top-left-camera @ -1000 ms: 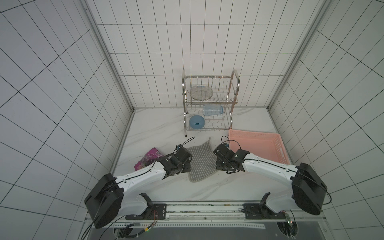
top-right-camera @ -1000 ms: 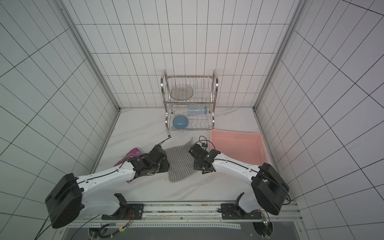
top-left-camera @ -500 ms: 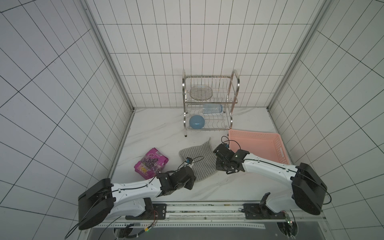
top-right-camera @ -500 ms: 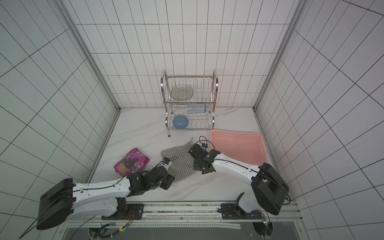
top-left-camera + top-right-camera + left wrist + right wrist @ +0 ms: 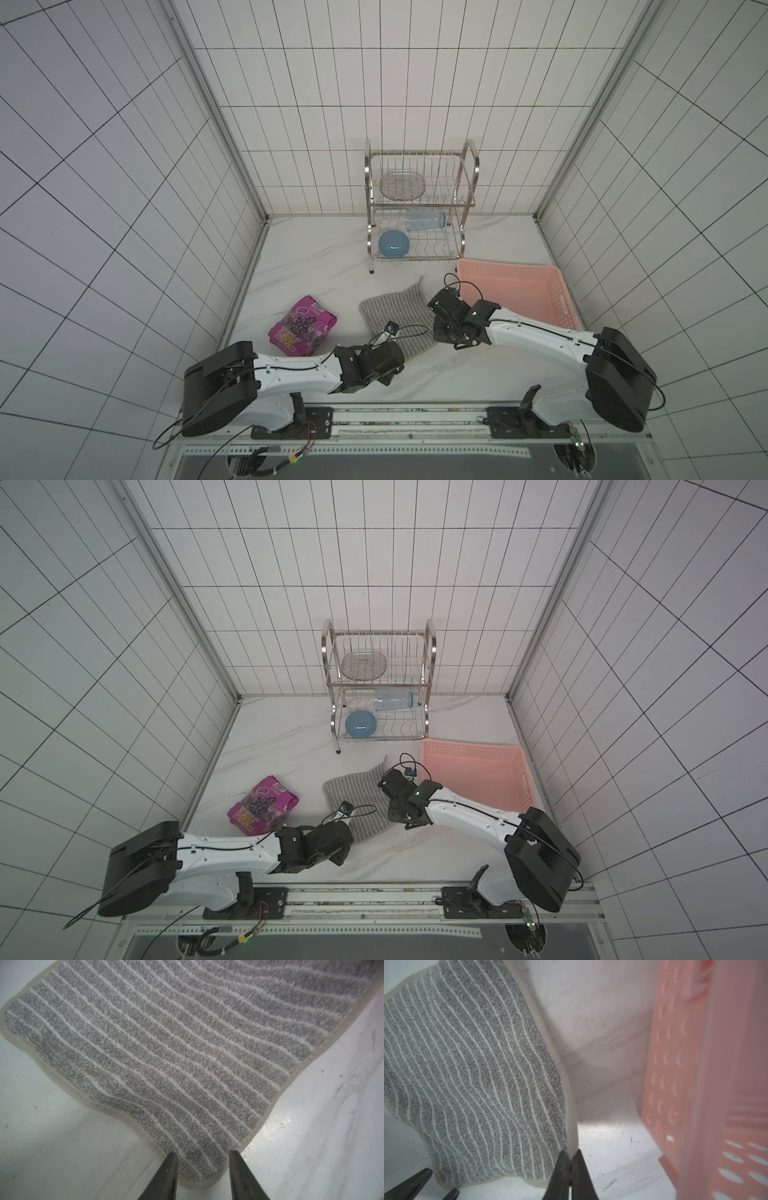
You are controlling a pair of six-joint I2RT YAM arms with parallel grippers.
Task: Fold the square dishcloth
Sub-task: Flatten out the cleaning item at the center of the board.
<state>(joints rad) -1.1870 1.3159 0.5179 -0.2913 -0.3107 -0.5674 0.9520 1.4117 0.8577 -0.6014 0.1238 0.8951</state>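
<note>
I should grab the dishcloth's near rounded corner with my left gripper next, so both grippers can carry that near edge of the dishcloth over to fold it.
The square dishcloth (image 5: 390,311) (image 5: 353,791), grey with thin white stripes, lies spread on the marble table, slightly rumpled. My right gripper (image 5: 571,1154) (image 5: 435,330) is shut on the pale hem at the cloth's right edge, close to the near corner. My left gripper (image 5: 203,1153) (image 5: 401,356) is open at the cloth's near corner. That rounded corner (image 5: 199,1176) lies flat between the two fingers, unpinched. The left fingers (image 5: 411,1182) also show in the right wrist view, beside the dishcloth (image 5: 467,1074).
A pink basket (image 5: 515,291) (image 5: 685,1064) stands just right of the cloth. A magenta snack bag (image 5: 302,326) (image 5: 262,804) lies to its left. A metal dish rack (image 5: 419,208) with a plate, a bottle and a blue bowl stands at the back wall.
My left arm has drawn back from the cloth's left side to its near corner, uncovering the snack bag. The right gripper has kept its hold and place.
</note>
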